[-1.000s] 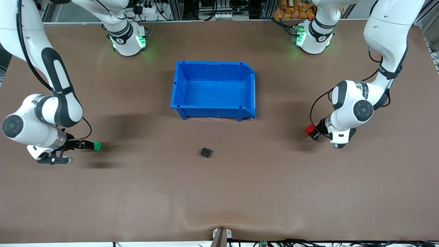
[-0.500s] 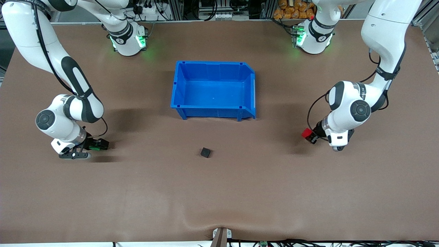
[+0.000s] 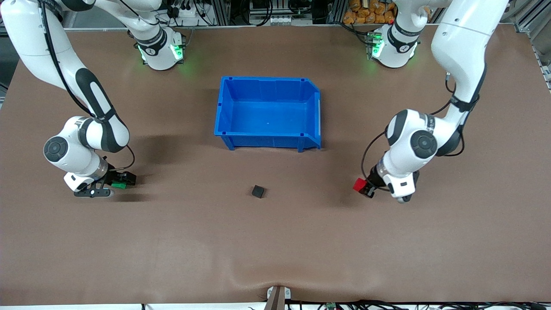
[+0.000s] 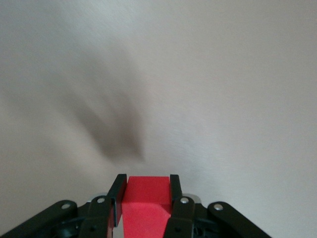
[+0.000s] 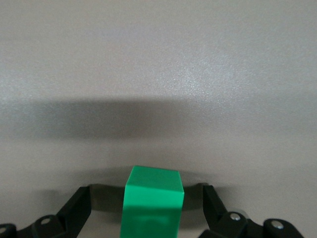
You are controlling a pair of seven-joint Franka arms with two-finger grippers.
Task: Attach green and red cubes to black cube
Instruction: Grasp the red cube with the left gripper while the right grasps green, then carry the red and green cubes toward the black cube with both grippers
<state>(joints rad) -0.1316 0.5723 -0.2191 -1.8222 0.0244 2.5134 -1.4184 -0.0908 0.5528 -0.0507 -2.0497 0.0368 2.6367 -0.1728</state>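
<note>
My right gripper closes on the green cube next, since the cube has its top (image 5: 155, 177) between my fingers and closing now would catch it.
The black cube (image 3: 258, 191) lies on the brown table, nearer the front camera than the blue bin. My left gripper (image 3: 363, 188) is shut on the red cube (image 3: 358, 185) and holds it just above the table, toward the left arm's end from the black cube. In the left wrist view the red cube (image 4: 144, 198) sits tight between the fingers (image 4: 117, 191). My right gripper (image 3: 122, 181) is low at the right arm's end, open. The green cube (image 3: 118, 185) sits between its spread fingers without touching them, as the right wrist view (image 5: 152, 198) shows.
The blue bin (image 3: 224, 107) stands in the middle of the table, open and with nothing in it. Both arm bases are along the table edge farthest from the front camera. Bare brown table lies between each gripper and the black cube.
My left gripper has carried the red cube toward the black cube. My right arm swung inward and lowered; its fingers, which had not yet reached around the green cube, now stand open around it.
</note>
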